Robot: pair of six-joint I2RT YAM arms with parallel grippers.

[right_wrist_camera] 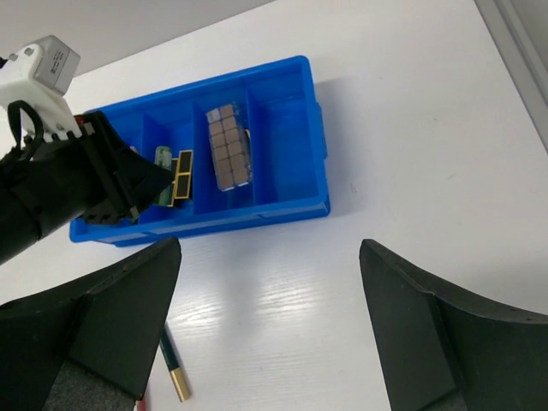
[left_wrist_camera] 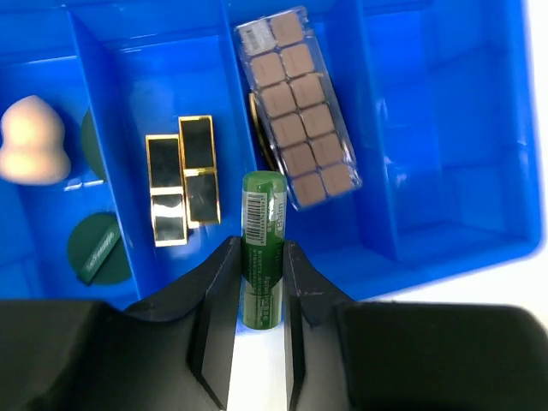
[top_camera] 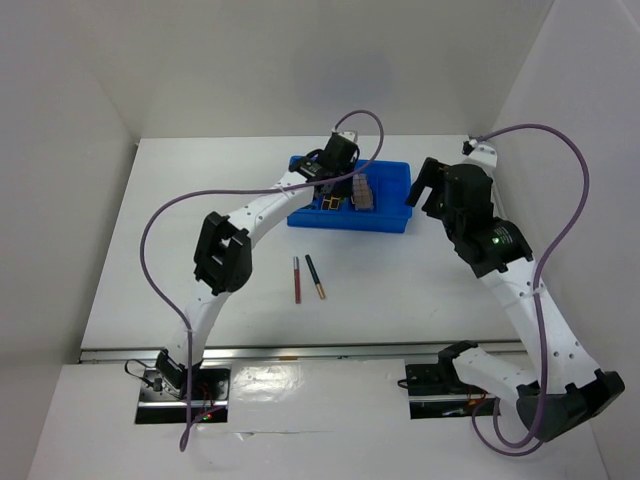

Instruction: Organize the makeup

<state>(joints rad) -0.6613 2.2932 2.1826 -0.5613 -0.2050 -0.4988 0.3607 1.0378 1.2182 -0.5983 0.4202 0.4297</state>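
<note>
The green tube hangs over the divider's end and the bin's near side, beside the black-gold palettes, so my left gripper should move about 5 cm outward and about 3 cm to the left first, then let go of it.
My left gripper is shut on the green tube and holds it over the near wall of the blue bin. Inside the bin lie a peach egg sponge, a dark green sponge, two black-gold palettes side by side, and a pinkish palette leaning on a divider. Two thin pencils lie on the table in front of the bin. My right gripper hangs open over bare table, just right of the bin and about level with it, with nothing between its fingers.
The bin sits at the back middle of the white table; its right-hand compartments hold nothing. White walls close the table in at the left, back and right. The left arm arches over the table's left half.
</note>
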